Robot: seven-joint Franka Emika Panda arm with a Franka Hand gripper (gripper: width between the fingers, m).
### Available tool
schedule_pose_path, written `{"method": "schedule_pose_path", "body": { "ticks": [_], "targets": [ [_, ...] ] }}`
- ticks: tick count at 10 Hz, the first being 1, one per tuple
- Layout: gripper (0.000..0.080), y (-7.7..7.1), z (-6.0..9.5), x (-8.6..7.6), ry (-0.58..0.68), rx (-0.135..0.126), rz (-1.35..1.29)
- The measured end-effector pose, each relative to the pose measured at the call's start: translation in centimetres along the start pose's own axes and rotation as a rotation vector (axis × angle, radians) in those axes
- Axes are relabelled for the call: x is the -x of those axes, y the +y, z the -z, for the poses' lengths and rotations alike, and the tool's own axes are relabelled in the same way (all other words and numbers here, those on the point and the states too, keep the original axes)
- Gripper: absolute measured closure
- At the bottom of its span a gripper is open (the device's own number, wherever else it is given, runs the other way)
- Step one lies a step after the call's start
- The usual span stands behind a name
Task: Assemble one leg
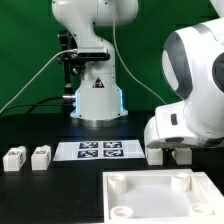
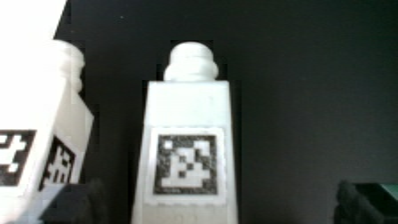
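My gripper closes now, since in the wrist view my open fingers reach down on either side of the tagged leg (image 2: 185, 165). Closing now would catch the leg.
In the wrist view a white leg (image 2: 187, 140) lies on the black table, with a black-and-white tag on its face and a rounded peg tip (image 2: 191, 62). My gripper (image 2: 214, 205) is open. Its dark fingers (image 2: 370, 200) stand on either side of this leg's near end, with a clear gap on one side. A second leg (image 2: 45, 125) lies close beside the first. In the exterior view my gripper (image 1: 170, 152) is low over the table, just to the right of the marker board. White leg pieces (image 1: 156, 153) show beside it. The fingertips are mostly hidden there.
Two more legs (image 1: 14, 158) (image 1: 40, 157) lie at the exterior view's left. The marker board (image 1: 100, 150) lies in the middle. The big white square tray-like piece (image 1: 150, 178) with corner sockets lies at the front right. The robot base (image 1: 95, 95) stands behind.
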State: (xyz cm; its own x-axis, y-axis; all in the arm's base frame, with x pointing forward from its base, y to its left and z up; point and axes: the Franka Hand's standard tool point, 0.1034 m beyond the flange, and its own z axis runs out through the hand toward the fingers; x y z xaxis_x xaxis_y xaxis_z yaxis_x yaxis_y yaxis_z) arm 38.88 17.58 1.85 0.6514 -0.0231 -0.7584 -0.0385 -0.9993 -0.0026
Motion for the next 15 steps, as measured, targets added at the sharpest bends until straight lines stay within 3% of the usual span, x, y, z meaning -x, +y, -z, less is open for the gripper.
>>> {"method": "schedule_pose_path", "body": {
  "ticks": [4, 5, 6, 8, 15],
  "targets": [
    [0.0151, 0.06, -0.64, 0.04, -0.012, 0.004, -0.001],
    [0.028, 0.06, -0.64, 0.04, -0.012, 0.004, -0.001],
    [0.028, 0.06, -0.64, 0.04, -0.012, 0.004, -0.001],
    [0.051, 0.06, -0.64, 0.04, -0.012, 0.004, -0.001],
    [0.0508, 0.06, -0.63, 0.04, -0.012, 0.004, -0.001]
  ]
}}
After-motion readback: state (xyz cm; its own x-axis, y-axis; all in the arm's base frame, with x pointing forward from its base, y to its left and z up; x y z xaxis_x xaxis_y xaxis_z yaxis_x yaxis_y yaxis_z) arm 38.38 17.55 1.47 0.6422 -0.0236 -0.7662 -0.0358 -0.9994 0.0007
